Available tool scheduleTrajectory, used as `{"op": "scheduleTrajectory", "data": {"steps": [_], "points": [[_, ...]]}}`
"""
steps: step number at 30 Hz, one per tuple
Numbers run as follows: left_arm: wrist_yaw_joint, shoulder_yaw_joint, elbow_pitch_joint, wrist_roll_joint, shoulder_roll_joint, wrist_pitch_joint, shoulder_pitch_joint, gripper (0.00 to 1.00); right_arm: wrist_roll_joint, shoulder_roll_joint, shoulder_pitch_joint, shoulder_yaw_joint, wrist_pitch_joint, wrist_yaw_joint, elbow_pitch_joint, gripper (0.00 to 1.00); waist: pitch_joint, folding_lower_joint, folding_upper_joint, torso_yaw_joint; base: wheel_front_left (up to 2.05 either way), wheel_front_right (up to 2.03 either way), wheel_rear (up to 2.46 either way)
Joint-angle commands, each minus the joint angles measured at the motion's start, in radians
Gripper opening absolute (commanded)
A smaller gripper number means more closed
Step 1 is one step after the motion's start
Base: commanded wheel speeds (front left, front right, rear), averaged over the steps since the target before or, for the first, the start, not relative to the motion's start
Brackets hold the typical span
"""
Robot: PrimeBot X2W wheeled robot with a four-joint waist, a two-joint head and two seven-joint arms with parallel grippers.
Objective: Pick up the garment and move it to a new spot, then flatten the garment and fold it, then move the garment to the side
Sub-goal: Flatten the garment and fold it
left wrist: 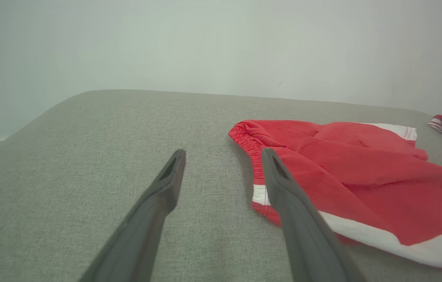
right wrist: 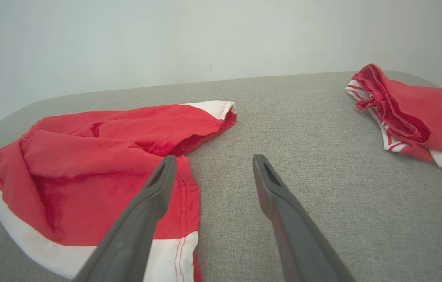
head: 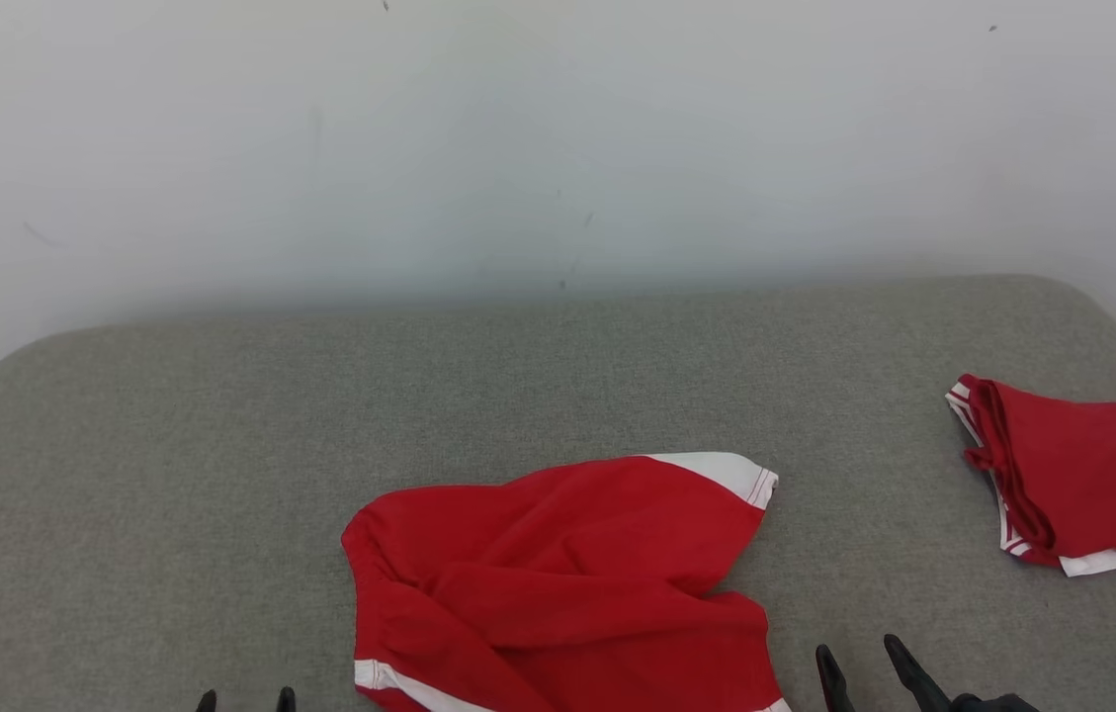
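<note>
The garment needs to be picked up, so my left gripper will next grip its white-striped waistband corner (head: 369, 674) (left wrist: 260, 194). A folded edge stands up there, while the red cloth beyond lies slack.
A crumpled red garment (head: 567, 583) with white trim lies on the grey fabric surface (head: 221, 445), near the front centre. It also appears in the left wrist view (left wrist: 354, 168) and the right wrist view (right wrist: 99, 156). My left gripper (head: 246, 700) shows its fingertips at the bottom edge, left of the garment, open and empty (left wrist: 222, 154). My right gripper (head: 859, 658) stands open and empty just right of the garment's lower corner (right wrist: 213, 160). Its left finger (right wrist: 162, 180) overlaps the cloth's edge in the right wrist view.
A second red garment (head: 1081, 475) with white stripes lies folded at the surface's right edge (right wrist: 416, 109). A plain white wall (head: 558, 148) rises behind the surface. Bare grey fabric stretches left of and behind the crumpled garment.
</note>
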Motion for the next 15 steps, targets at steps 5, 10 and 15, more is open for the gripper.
{"op": "scheduleTrajectory", "data": {"steps": [5,10,15], "points": [[0.001,-0.079,0.057,-0.001,0.051,-0.003,-0.045,1.00,0.015,-0.015,-0.015,0.018,0.058,-0.003,-0.002,1.00,0.013,-0.0001,0.0000,0.000,0.00,0.00,0.00],[0.001,-0.187,0.198,-0.028,0.122,0.006,-0.137,1.00,0.030,-0.022,-0.024,0.032,0.111,-0.003,-0.017,1.00,0.037,-0.0001,0.0000,-0.008,0.00,0.00,0.00],[0.001,-0.286,0.311,-0.080,0.170,0.023,-0.243,1.00,0.037,-0.024,-0.034,0.046,0.120,-0.003,-0.031,1.00,0.060,-0.0001,0.0000,-0.024,0.00,0.00,0.00]]}}
